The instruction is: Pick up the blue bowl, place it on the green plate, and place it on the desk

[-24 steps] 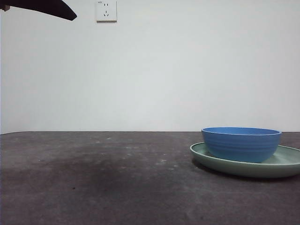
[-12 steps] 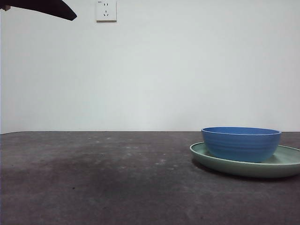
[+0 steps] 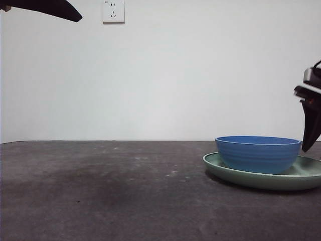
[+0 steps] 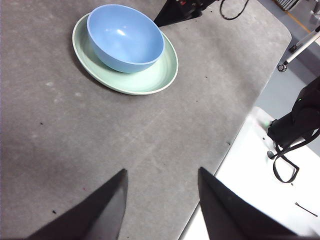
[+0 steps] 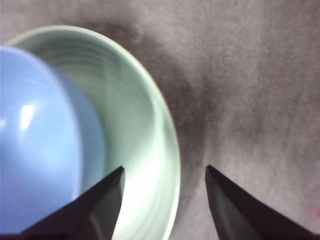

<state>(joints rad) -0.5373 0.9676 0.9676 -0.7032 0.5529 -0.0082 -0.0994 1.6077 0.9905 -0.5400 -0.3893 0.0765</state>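
My right gripper should next grab the green plate by its rim (image 5: 172, 145), so that the plate and its blue bowl can be set on the desk.
The blue bowl (image 3: 258, 153) stands upright in the green plate (image 3: 306, 176) at the right of the desk (image 3: 110, 191). My right gripper (image 3: 310, 125) hangs at the right edge, just above the plate's rim and beside the bowl. In the right wrist view it (image 5: 164, 169) is open over the plate (image 5: 145, 150), with the bowl (image 5: 40, 140) off to one side and nothing between its jaws. My left gripper (image 4: 161, 171) is open and empty, high above bare desk, away from the bowl (image 4: 125, 37) and plate (image 4: 155, 80). It shows as a black tip (image 3: 50, 9) at the top left.
A wall socket (image 3: 113, 11) sits on the white wall behind. In the left wrist view the desk's edge meets a white surface (image 4: 250, 170) with a black device and cable (image 4: 295, 125). The right arm (image 4: 180, 10) reaches in beside the plate.
The right gripper has come into the front view from the right edge, down beside the bowl. Bowl, plate and left arm have not moved.
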